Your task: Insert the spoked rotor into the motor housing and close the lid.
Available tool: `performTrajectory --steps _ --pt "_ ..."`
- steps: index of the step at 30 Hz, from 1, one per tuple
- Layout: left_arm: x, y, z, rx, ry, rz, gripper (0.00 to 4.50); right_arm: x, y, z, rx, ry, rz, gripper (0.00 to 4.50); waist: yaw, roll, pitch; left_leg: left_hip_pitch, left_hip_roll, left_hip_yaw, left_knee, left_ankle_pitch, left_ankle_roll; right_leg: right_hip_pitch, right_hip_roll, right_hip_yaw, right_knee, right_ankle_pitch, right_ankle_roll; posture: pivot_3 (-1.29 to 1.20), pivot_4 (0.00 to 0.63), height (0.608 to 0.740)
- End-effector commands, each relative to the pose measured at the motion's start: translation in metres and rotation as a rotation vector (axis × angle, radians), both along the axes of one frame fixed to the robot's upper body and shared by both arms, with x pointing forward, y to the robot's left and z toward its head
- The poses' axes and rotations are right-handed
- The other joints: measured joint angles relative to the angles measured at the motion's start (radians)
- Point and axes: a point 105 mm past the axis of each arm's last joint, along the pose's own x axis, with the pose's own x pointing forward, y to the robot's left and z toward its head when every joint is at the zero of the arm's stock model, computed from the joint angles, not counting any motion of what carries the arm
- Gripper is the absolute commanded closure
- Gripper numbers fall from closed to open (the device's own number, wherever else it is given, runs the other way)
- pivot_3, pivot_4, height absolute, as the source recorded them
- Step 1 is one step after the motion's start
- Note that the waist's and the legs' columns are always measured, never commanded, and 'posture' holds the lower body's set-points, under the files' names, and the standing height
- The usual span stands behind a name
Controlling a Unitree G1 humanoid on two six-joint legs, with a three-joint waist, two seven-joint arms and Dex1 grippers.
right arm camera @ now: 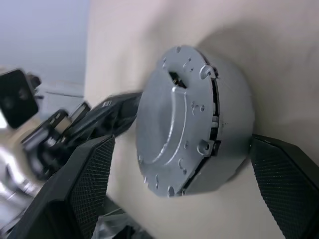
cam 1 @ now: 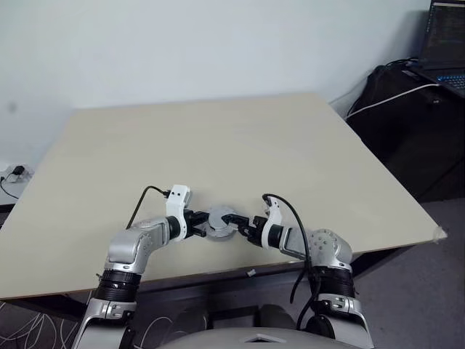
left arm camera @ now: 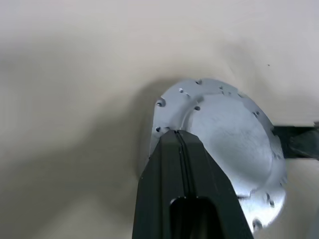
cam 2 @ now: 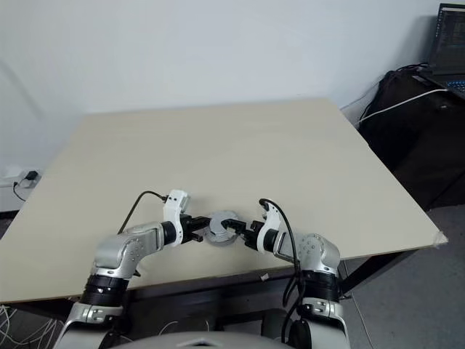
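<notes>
The motor housing (right arm camera: 232,124) should be grabbed next by its lid and bottom with my right gripper, so that the lid (right arm camera: 162,119) can be fully closed on it.
The silver lid (right arm camera: 169,119) lies on top of the grey round motor housing (right arm camera: 237,124), near the table's front edge between my two hands (cam 1: 220,220). My left gripper (left arm camera: 178,133) is shut, and its tip rests on the lid's (left arm camera: 234,134) rim from the left side. From the right, my right gripper (right arm camera: 182,144) is open. One finger (right arm camera: 89,189) stands on each side of the housing, with a gap on at least one side. The spoked rotor is hidden.
The beige table (cam 1: 218,138) stretches far ahead and to both sides. Its front edge (cam 1: 218,275) runs just below the hands. A dark bag (cam 1: 407,109) with a laptop (cam 1: 445,43) stands off the table's right side. Cables (cam 1: 14,174) lie on the floor at the left.
</notes>
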Motion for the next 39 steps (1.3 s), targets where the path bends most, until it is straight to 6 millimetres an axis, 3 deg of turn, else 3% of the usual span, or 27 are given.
performTrajectory --steps 1,8,15,20,23,27,39 --pt "-0.006 -0.013 -0.006 -0.015 0.031 -0.041 4.50 0.002 0.028 0.032 0.176 -0.070 0.079 0.02 -0.007 0.000 0.000 0.000 0.000 0.000 0.000 0.000 0.000 0.000 0.000 0.000 0.000 0.000 0.000 0.00 0.000 0.740" --pt "-0.007 -0.008 -0.007 -0.015 0.036 -0.022 4.50 0.002 0.036 0.047 0.251 -0.095 0.064 0.02 -0.011 0.000 0.000 -0.002 0.000 0.000 -0.001 0.000 0.000 -0.002 0.000 0.000 0.000 0.000 0.000 0.00 0.000 0.740" --pt "-0.007 -0.008 -0.008 -0.016 0.033 -0.017 4.50 0.003 0.035 0.027 0.126 -0.046 0.046 0.02 -0.011 0.001 0.001 -0.002 0.000 0.000 -0.001 -0.001 -0.001 -0.003 0.000 0.000 0.000 0.001 -0.003 0.00 0.000 0.740" --pt "-0.007 -0.010 -0.008 -0.018 0.029 -0.019 4.50 0.003 0.037 0.019 0.061 -0.011 0.039 1.25 -0.011 0.001 0.001 -0.002 0.000 0.000 -0.001 -0.001 -0.001 -0.003 0.000 0.000 0.000 0.000 -0.001 0.00 0.000 0.740" --pt "-0.007 -0.010 -0.009 -0.016 0.029 -0.020 4.50 0.005 0.038 0.021 0.069 -0.012 0.028 2.22 -0.012 0.001 0.000 -0.002 0.000 0.000 -0.001 -0.001 -0.001 -0.003 0.000 0.000 0.000 0.000 -0.001 0.00 0.000 0.740" --pt "-0.007 -0.009 -0.008 -0.014 0.025 -0.018 4.50 0.004 0.038 0.026 0.090 -0.023 0.029 3.17 -0.011 0.004 0.000 -0.001 0.000 0.000 -0.001 -0.001 -0.002 -0.002 0.000 0.000 0.000 0.000 0.000 0.00 0.000 0.740" --pt "-0.007 -0.009 -0.006 -0.027 0.013 -0.008 4.50 0.000 0.036 0.028 0.106 -0.016 0.032 3.20 -0.009 0.004 0.000 -0.001 0.000 0.000 -0.001 0.000 -0.001 -0.002 -0.001 0.000 0.000 0.000 0.000 0.00 0.000 0.740"
